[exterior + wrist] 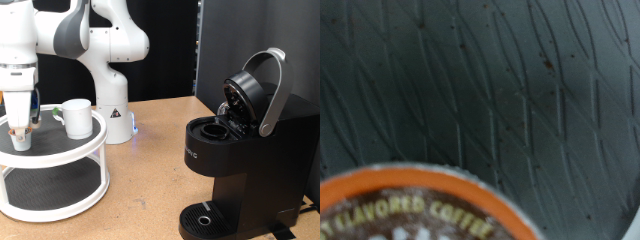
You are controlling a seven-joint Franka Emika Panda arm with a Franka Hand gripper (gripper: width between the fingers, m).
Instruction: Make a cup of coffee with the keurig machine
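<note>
My fingers stand low beside the white pod's rim [20, 133] [420, 185], close above the black mesh mat, so it is time to close on the pod now.
My gripper [20, 124] hangs at the exterior view's left, low over the top shelf of a white two-tier round stand [60, 152]. Right under it a small white pod [20, 136] with a brown top sits on the shelf's black mesh mat. The wrist view shows the pod's orange-rimmed lid [415, 210], printed "FLAVORED COFFEE", very close, with the mat [490, 90] around it; no fingers show there. The white cup [77, 117] stands on the same shelf beside the gripper. The black keurig machine [235, 165] stands at the right with its grey-handled lid [262, 92] raised and its pod chamber open.
The white arm base [112, 105] stands behind the stand. The stand's lower shelf [50, 185] holds nothing that shows. The wooden table [150, 195] lies between the stand and the machine. A black backdrop is behind.
</note>
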